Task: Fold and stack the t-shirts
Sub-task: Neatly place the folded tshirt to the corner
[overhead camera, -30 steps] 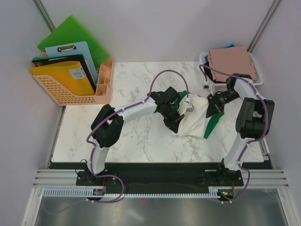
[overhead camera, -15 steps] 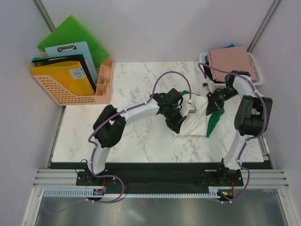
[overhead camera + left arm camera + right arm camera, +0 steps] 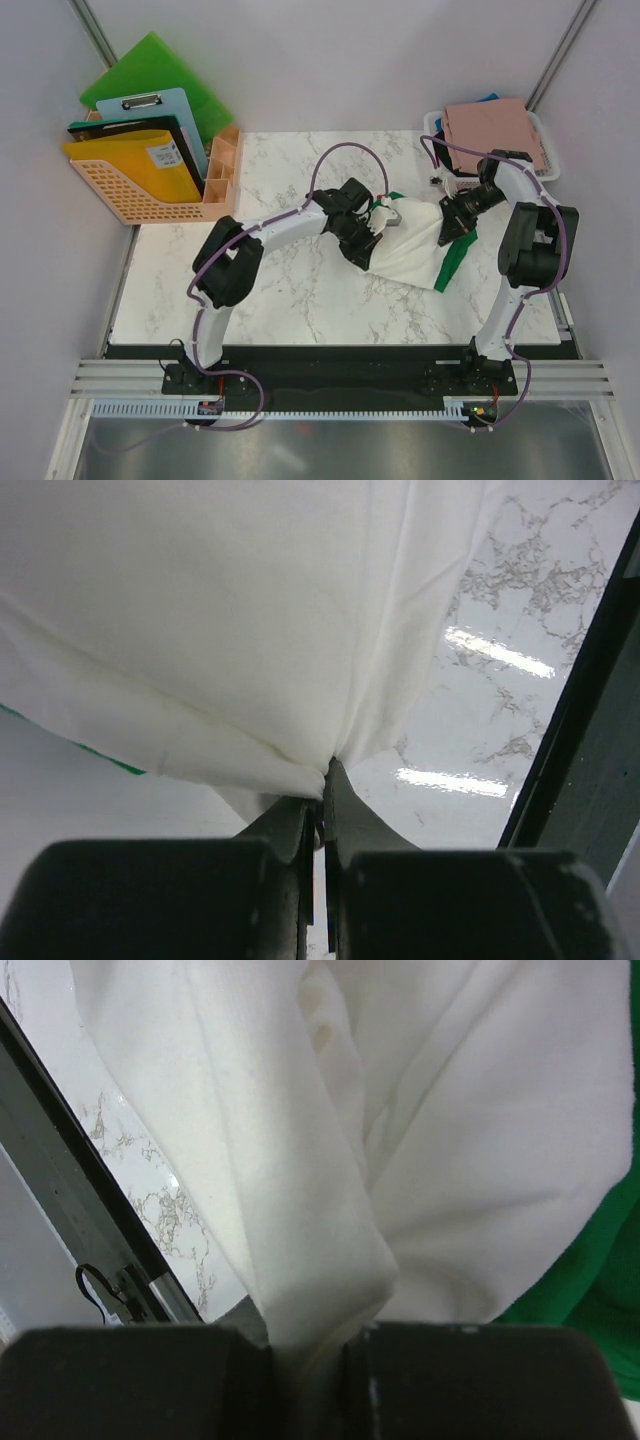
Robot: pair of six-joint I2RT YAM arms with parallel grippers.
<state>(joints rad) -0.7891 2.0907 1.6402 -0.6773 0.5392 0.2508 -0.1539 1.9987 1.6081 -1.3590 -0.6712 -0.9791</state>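
Observation:
My right gripper is ready to open: the green t-shirt is close below the white folds, so the folds would come to rest on the green t-shirt.
A cream-white t-shirt hangs stretched between my two grippers above the middle right of the marble table. My left gripper is shut on its left edge; the left wrist view shows the cloth pinched at the fingertips. My right gripper is shut on its right edge, with thick white folds between the fingers. A green t-shirt lies under and beside the white one, and also shows in the right wrist view. A dusty-pink t-shirt lies folded on top of the basket.
A white mesh basket stands at the back right corner under the pink shirt. A peach file rack with green boards, a clipboard and a yellow folder stands at the back left. The table's dark front edge runs below.
My left gripper has moved left and back with the white shirt's edge, so the shirt is spread wider between the grippers. The right gripper has moved slightly back.

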